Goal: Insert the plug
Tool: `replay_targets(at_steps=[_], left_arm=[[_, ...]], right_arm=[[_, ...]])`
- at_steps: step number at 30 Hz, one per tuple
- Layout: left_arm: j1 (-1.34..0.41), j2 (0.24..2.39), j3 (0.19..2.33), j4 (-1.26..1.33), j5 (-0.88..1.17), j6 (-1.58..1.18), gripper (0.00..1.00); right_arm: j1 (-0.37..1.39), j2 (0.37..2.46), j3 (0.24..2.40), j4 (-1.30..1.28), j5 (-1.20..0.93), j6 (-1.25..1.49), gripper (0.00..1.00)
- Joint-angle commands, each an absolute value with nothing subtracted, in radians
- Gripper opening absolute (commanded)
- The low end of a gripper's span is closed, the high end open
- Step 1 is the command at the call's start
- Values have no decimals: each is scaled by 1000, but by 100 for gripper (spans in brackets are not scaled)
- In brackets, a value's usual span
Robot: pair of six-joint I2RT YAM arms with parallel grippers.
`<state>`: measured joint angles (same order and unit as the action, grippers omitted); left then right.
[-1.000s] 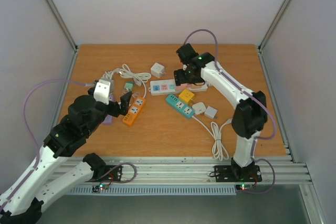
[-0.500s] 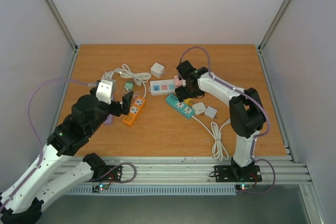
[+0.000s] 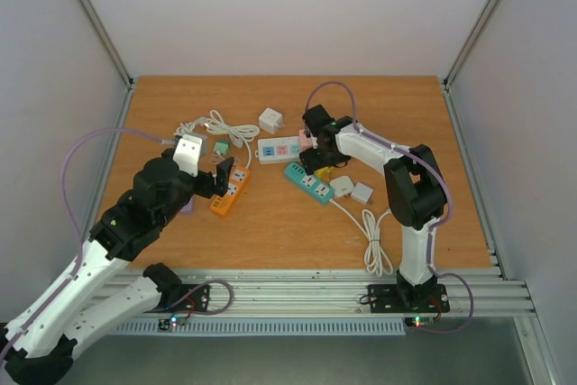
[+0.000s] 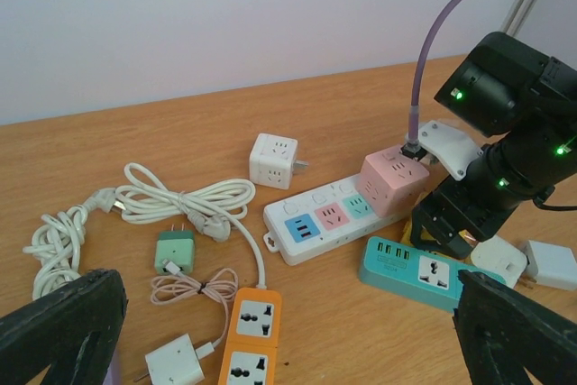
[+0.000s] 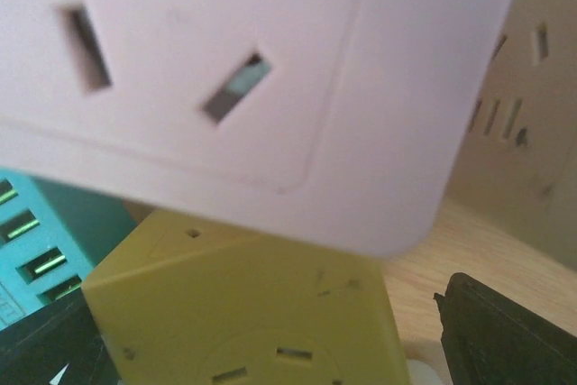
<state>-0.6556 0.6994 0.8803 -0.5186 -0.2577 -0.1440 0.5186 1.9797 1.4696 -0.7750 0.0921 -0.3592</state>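
My right gripper's spread fingers are around the yellow cube (image 5: 251,306) and free of the pink cube (image 5: 225,69), so it is time to close on the yellow cube.
A white power strip (image 3: 278,148) lies mid-table with a pink cube adapter (image 3: 306,140) sitting on its middle. A yellow cube adapter (image 3: 330,171) lies just in front of it, beside a teal power strip (image 3: 308,183). My right gripper (image 3: 317,161) is low over the yellow cube. In the right wrist view the yellow cube (image 5: 243,313) lies between the spread fingers (image 5: 505,331), with the pink cube (image 5: 225,69) close above; the gripper (image 5: 270,340) is open. My left gripper (image 3: 221,179) is open and empty above the orange power strip (image 4: 246,340).
A white cube adapter (image 3: 270,120) sits behind the white strip. A green charger (image 4: 175,251), a small white charger (image 4: 176,362) and coiled white cable (image 4: 171,200) lie at the left. Two white adapters (image 3: 352,189) and a looped cable (image 3: 374,241) lie at the right front.
My right gripper has come nearer and lower, from over the pink cube down to the yellow cube. My left arm has shifted slightly right.
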Motion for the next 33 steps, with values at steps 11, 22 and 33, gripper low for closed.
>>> replay_targets(at_steps=[11,22,33], left_arm=[[-653,715,878,-468,-223,-145,99],[-653,691,892,-469,-43,-282,99],[-653,729,843,-302,129,-442,99]], right_arm=[[509,1911,1446,-724,50,-359,60],[512,1572,1315,-614,-61,-205,58],[512,1259,1226,-558,-325,-3,58]])
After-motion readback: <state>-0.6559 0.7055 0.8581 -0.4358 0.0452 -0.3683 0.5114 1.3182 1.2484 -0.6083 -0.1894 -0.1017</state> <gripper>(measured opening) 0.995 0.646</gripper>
